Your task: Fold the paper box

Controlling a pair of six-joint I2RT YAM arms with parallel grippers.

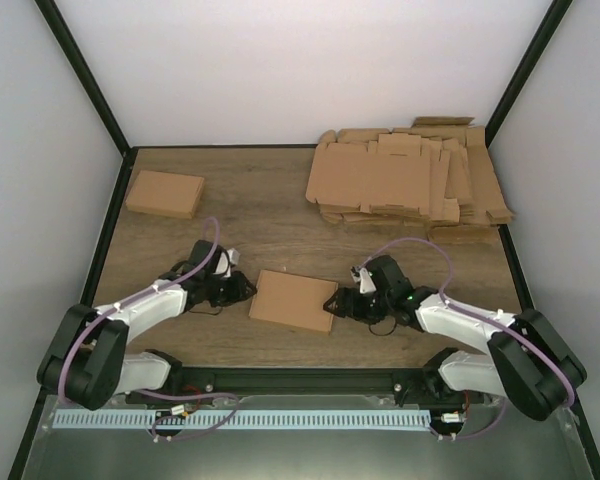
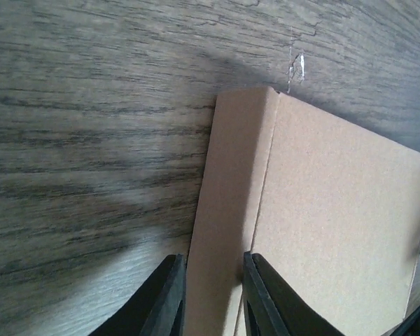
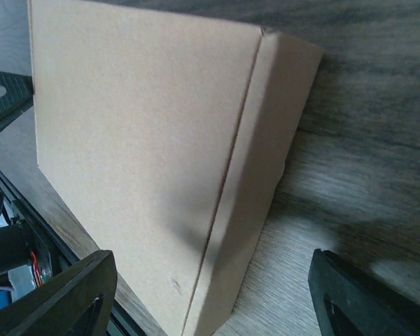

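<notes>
My right gripper grabs the paper box's narrow side near its front corner (image 1: 331,317) (image 3: 222,282) next, leaving the box's far side free for stacking.
The paper box (image 1: 293,300) lies closed and flat on the wooden table between my two arms, near the front edge. My left gripper (image 1: 242,290) is at its left side. In the left wrist view the black fingers (image 2: 169,294) press on either side of the box's narrow side wall (image 2: 227,203), so the left gripper (image 2: 213,264) is shut on that edge. My right gripper (image 1: 335,305) is at the box's right side. In the right wrist view it (image 3: 211,257) stands wide open, and the box's corner (image 3: 217,294) sits between the fingers without touching them.
A second closed brown box (image 1: 164,193) sits at the back left. A thick pile of flat cardboard sheets (image 1: 410,180) fills the back right. A black rail (image 1: 310,378) runs along the near edge just in front of the box, and white walls enclose the table.
</notes>
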